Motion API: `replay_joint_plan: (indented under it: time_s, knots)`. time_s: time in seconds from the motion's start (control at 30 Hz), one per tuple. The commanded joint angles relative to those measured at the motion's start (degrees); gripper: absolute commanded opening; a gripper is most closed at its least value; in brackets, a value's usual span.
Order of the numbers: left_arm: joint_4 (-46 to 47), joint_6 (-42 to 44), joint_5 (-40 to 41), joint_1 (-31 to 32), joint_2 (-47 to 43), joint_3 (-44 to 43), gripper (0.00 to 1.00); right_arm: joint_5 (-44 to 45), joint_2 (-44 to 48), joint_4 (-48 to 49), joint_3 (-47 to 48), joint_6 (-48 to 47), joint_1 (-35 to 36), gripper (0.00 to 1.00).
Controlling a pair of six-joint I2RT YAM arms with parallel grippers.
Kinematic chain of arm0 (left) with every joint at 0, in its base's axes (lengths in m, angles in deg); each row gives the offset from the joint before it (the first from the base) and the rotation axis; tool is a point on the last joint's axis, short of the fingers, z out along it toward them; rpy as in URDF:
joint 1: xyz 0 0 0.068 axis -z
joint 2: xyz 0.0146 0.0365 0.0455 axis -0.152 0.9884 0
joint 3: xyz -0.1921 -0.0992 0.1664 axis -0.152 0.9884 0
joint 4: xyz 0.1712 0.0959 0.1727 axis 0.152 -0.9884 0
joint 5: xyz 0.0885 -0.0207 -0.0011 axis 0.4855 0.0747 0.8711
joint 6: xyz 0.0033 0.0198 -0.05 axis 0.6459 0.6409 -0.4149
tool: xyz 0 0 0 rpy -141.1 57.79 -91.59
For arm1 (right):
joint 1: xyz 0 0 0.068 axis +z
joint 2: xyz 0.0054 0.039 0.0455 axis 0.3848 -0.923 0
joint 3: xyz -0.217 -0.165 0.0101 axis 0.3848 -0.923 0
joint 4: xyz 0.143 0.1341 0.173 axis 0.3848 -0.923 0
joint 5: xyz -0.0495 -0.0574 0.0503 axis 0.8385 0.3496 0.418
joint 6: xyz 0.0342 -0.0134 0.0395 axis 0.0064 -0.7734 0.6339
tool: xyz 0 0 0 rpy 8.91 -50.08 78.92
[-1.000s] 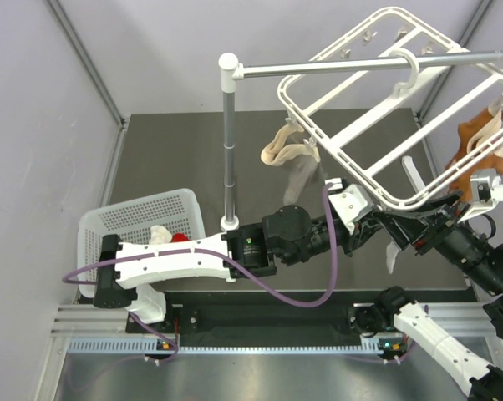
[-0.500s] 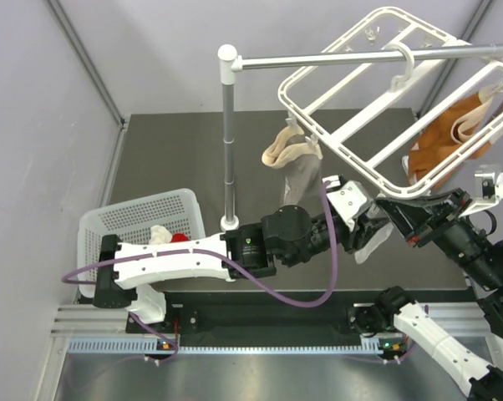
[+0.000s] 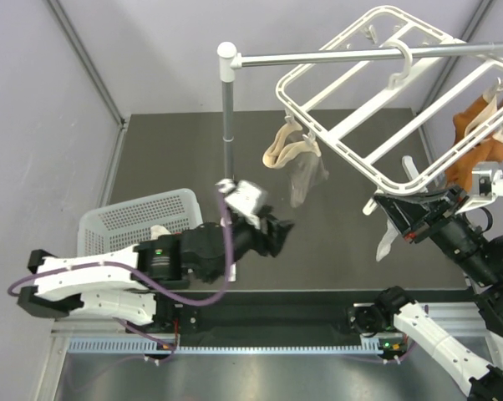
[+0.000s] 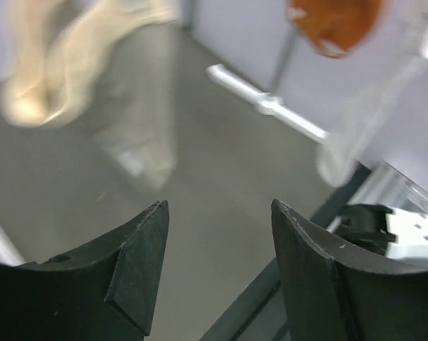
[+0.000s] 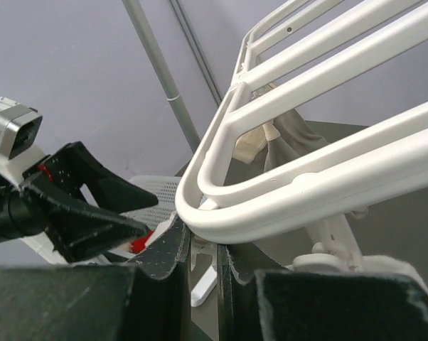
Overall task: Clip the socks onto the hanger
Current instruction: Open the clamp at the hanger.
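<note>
The white sock in the basket needs to be held near one end by my left gripper next, so that end of the sock stays free to clip to the hanger (image 3: 352, 125).
The white hanger (image 3: 352, 125) hangs tilted from the grey rail. A beige sock (image 3: 287, 150) and a grey sock (image 3: 307, 177) dangle from its left side, an orange sock (image 3: 475, 144) from its right. My right gripper (image 3: 383, 207) is shut on a small clip peg (image 5: 205, 204) under the hanger's near corner (image 5: 200, 213). A white sock (image 3: 387, 239) hangs just below that corner. My left gripper (image 3: 278, 234) is open and empty, well left of the hanger. In the left wrist view its jaws (image 4: 217, 207) are wide apart over bare table.
The white perforated basket (image 3: 126, 219) stands at the left with a white sock (image 3: 160, 232) and something red (image 5: 138, 245) in it. The grey stand pole (image 3: 228, 125) rises mid-table. Its white foot (image 4: 271, 105) lies on the table to the right.
My left arm has pulled back left, away from the hanger, with its jaws open. The white sock now hangs by the hanger's near corner. My right gripper has stayed at that corner.
</note>
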Motion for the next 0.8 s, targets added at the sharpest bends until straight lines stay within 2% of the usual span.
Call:
replay_joint_plan:
  time_s: [0.0, 0.03, 0.07, 0.1, 0.17, 0.2, 0.3, 0.43, 0.5, 0.53, 0.6, 0.63, 0.7, 0.73, 0.77]
  knots:
    - [-21.9, -17.9, 21.3, -0.7, -6.5, 2.7, 0.64, -0.5, -0.6, -0.8, -1.4, -0.7, 0.2, 0.0]
    - [-26.9, -22.7, 23.7, -1.0, -7.8, 3.9, 0.63, -0.5, -0.5, -0.7, -1.4, -1.1, 0.0, 0.0]
    - [-37.9, -28.0, 25.8, -1.8, -8.9, 4.5, 0.63, -0.8, -0.6, -0.8, -1.5, -1.2, 0.1, 0.0]
    - [-42.7, -38.5, 27.7, -2.3, -11.4, 5.4, 0.62, -1.0, -0.6, -0.8, -1.6, -1.1, 0.2, 0.0]
    - [-50.6, -47.9, 30.0, -3.4, -14.4, 9.1, 0.61, -1.2, -0.6, -0.7, -1.9, -1.4, 0.1, 0.0]
    - [-54.3, -53.4, 29.9, -3.8, -17.8, 12.2, 0.6, -1.3, -0.6, -0.8, -1.9, -1.4, 0.1, 0.0]
    - [-56.7, -58.3, 29.1, -6.1, -22.8, 16.3, 0.58, -1.4, -0.5, -1.1, -2.3, -1.7, 0.1, 0.0]
    - [-54.8, -56.1, 26.9, -11.9, -21.3, 19.4, 0.59, -1.4, -0.4, -1.6, -2.7, -1.9, 0.1, 0.0]
    - [-52.2, -49.7, 22.9, -19.8, -17.2, 20.3, 0.62, -1.5, -0.2, -1.7, -2.8, -2.0, 0.1, 0.0]
    - [-47.4, -46.4, 20.7, -27.6, -15.7, 21.1, 0.63, -1.5, -0.1, -1.8, -2.9, -1.7, 0.1, 0.0]
    - [-41.6, -36.7, 10.9, -35.7, -12.3, 22.3, 0.63, -1.6, -0.1, -1.9, -2.7, -1.7, 0.1, 0.0]
    - [-39.1, -34.5, 7.9, -42.8, -11.4, 23.4, 0.63, -1.6, 0.0, -2.1, -2.6, -1.7, 0.2, 0.0]
    - [-33.8, -30.6, 2.0, -48.7, -10.4, 24.3, 0.61, -1.5, 0.1, -2.4, -2.3, -1.6, 0.1, 0.0]
    - [-32.9, -30.3, 0.8, -53.6, -10.4, 24.3, 0.6, -1.5, 0.1, -2.5, -2.2, -1.6, 0.1, 0.0]
    - [-31.6, -30.1, -0.2, -55.8, -10.5, 24.2, 0.6, -1.5, 0.0, -2.6, -1.9, -1.6, 0.1, 0.0]
